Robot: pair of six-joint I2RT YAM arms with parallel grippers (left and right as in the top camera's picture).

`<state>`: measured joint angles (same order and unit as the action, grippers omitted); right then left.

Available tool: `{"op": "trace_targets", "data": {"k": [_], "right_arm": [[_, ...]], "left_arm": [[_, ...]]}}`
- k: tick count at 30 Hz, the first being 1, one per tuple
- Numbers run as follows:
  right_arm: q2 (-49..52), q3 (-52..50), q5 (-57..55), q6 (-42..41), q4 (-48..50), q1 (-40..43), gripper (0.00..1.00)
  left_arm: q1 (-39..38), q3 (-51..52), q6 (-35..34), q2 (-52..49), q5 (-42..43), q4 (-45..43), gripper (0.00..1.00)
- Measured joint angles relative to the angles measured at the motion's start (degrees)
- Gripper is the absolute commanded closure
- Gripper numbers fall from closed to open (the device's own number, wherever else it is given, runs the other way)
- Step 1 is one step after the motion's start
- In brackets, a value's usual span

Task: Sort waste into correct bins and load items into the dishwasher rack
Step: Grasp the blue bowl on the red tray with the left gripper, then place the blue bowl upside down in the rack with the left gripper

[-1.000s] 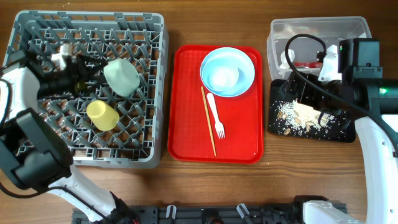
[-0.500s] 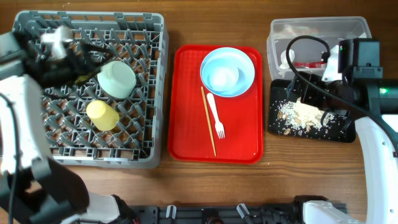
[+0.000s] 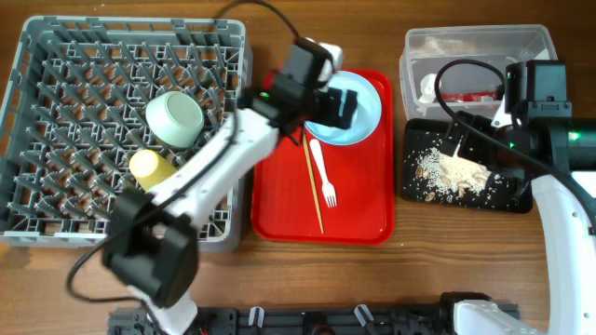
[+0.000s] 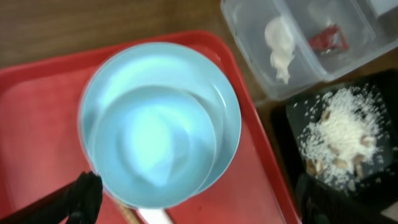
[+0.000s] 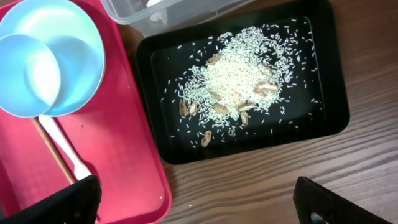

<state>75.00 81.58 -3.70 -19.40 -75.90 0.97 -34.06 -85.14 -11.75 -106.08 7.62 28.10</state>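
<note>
My left gripper needs to tilt the pale-blue bowl (image 3: 323, 128) (image 4: 152, 143) and load it into the grey rack, so next it will grip the bowl's rim with one finger inside.
My left gripper (image 4: 199, 202) is open and empty above the pale-blue plate (image 4: 221, 112), which has the pale-blue bowl (image 4: 152, 143) on it, on the red tray (image 3: 321, 219); it also shows from overhead (image 3: 333, 104). The white fork (image 3: 323, 174) and chopstick (image 3: 312, 181) lie on the red tray. The pale-green bowl (image 3: 177, 116) and yellow cup (image 3: 152, 169) sit in the grey rack (image 3: 56, 200). The clear tub (image 3: 475, 45) holds the napkin (image 4: 280, 46) and red packet (image 4: 326, 37). Rice scraps (image 5: 239, 74) lie in the black tray (image 5: 311, 124). My right gripper (image 5: 202, 208) is open and empty, high over the black tray's near side.
The left arm (image 3: 214, 172) stretches across the rack's right edge to the red tray. The right arm (image 3: 559, 186) runs along the table's right side, its cable (image 3: 456, 70) looping over the tub. A lone rice grain lies on the wood (image 5: 189, 208) by the red tray.
My left arm has swung from the rack's far left across to the blue plate on the red tray. The green bowl stays in the rack. My right gripper has drawn back to the right.
</note>
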Motion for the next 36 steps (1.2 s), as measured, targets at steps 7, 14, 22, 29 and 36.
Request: {"op": "trace_targets", "data": {"k": [7,14,22,29,36], "right_arm": [[0.0,0.0,0.0,0.0,-0.2,0.0,0.0],[0.0,0.0,0.0,0.0,-0.2,0.0,0.0],[0.0,0.0,-0.3,0.0,-0.3,0.0,0.0],[0.0,0.0,-0.4,0.0,-0.4,0.0,0.0],[0.0,0.0,-0.4,0.0,-0.4,0.0,0.0]], "left_arm": [[-3.4,0.0,-0.8,-13.9,-2.9,-3.2,0.61],[-3.4,-0.7,-0.2,-14.9,-4.9,-1.7,0.96],[-3.1,-0.3,-0.2,-8.0,-4.5,0.3,0.96],[17.1,-0.3,-0.6,10.8,15.4,1.0,0.96],[40.7,-0.3,-1.0,3.4,50.3,-3.8,0.96]]}}
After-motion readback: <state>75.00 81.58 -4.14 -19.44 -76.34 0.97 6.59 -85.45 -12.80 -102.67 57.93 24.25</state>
